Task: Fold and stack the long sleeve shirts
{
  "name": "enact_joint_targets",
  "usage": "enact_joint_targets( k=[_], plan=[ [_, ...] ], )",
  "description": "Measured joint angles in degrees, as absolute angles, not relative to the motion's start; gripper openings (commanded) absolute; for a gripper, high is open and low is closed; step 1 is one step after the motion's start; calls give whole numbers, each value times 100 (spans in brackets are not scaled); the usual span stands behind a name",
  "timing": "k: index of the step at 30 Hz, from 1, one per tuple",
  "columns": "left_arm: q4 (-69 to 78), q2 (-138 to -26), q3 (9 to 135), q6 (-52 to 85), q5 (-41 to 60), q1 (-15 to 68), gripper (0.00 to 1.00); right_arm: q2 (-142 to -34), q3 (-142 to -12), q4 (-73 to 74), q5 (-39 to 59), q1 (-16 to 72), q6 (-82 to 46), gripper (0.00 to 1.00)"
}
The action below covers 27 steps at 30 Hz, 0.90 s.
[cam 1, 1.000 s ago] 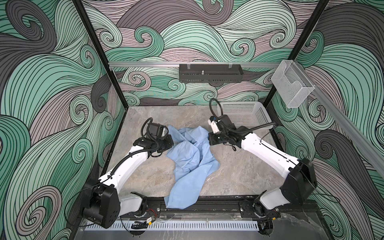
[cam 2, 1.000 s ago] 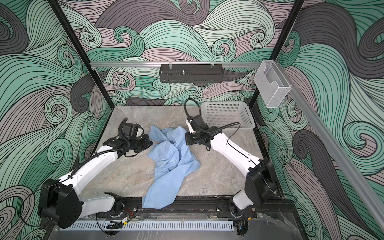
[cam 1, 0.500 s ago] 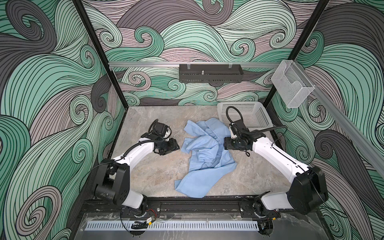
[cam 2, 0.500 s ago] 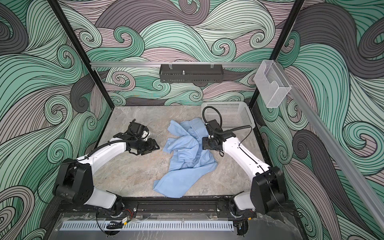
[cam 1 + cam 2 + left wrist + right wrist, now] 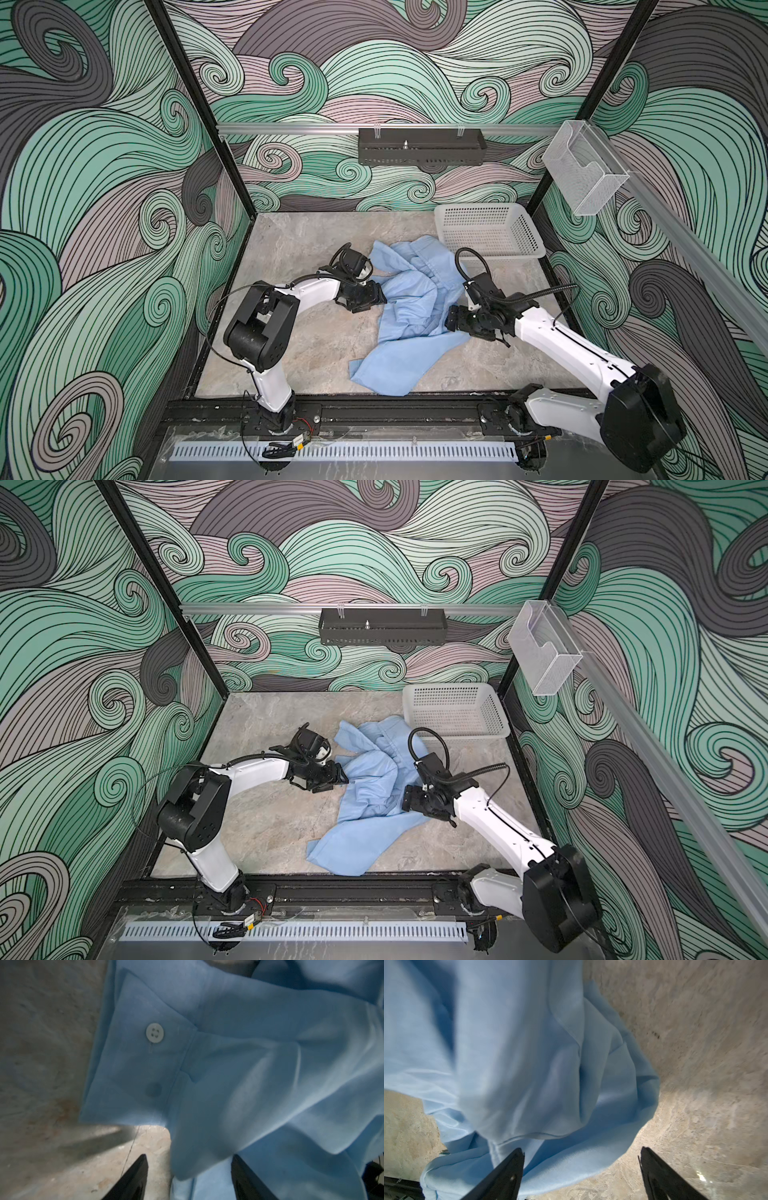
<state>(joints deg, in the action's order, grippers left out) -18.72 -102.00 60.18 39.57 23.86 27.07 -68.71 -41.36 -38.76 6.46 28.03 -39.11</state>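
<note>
I need to pull the sleeve out and spread the shirt for folding, so my left gripper should next grab the loose fold (image 5: 388,296) (image 5: 218,1132) beside the buttoned cuff.
One light blue long sleeve shirt (image 5: 411,307) (image 5: 365,800) lies crumpled on the grey table, a long tail of it reaching the front edge. My left gripper (image 5: 380,297) (image 5: 343,777) sits low at the shirt's left edge, open. In the left wrist view the left gripper (image 5: 189,1158) has a loose fold of the shirt (image 5: 249,1064) between its spread fingers, and a buttoned cuff (image 5: 154,1032) lies just beyond. My right gripper (image 5: 449,322) (image 5: 405,800) is open at the shirt's right edge. In the right wrist view the right gripper (image 5: 581,1151) hovers over the shirt's hem (image 5: 508,1064).
A white perforated basket (image 5: 490,216) (image 5: 455,692) stands at the back right corner, close behind the shirt. Bare grey table (image 5: 291,249) shows to the left and back. Black frame posts and patterned walls close in the sides, and a black rail (image 5: 374,411) runs along the front.
A second ago both grippers were at the shirt, which lay further left; it shifted right toward the basket and then lay still. Both now stand open at its left and right edges.
</note>
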Motion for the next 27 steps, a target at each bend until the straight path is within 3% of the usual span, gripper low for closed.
enact_joint_targets(
  k=[3,7,8,12,15,21,27],
  plan=[
    [-1708,-10420,6097,4069,2338,2707,39,-6921,-3763,-3452,913,2862,-4259,86],
    [-1461,-10621,6198,4165,2311,2661,0,-7161,-3487,-2829,1186,2910,-4615,72],
    [-1422,-10621,6200,4141,2303,2644,0,-7227,-3465,-2676,1212,2915,-4678,65],
    [-1396,-10442,6200,4130,2261,2394,0,-7338,-3472,-2217,1247,2873,-4744,18],
    [-1525,-9955,6163,4029,2152,1942,0,-7323,-3579,-2250,1181,2764,-4626,0],
    [-2163,-8291,6123,3667,1653,716,0,-6938,-4241,-2869,858,2477,-3997,0],
    [-2934,-6869,6110,3262,666,36,0,-6840,-5238,-3422,766,2088,-3326,0]
  ],
)
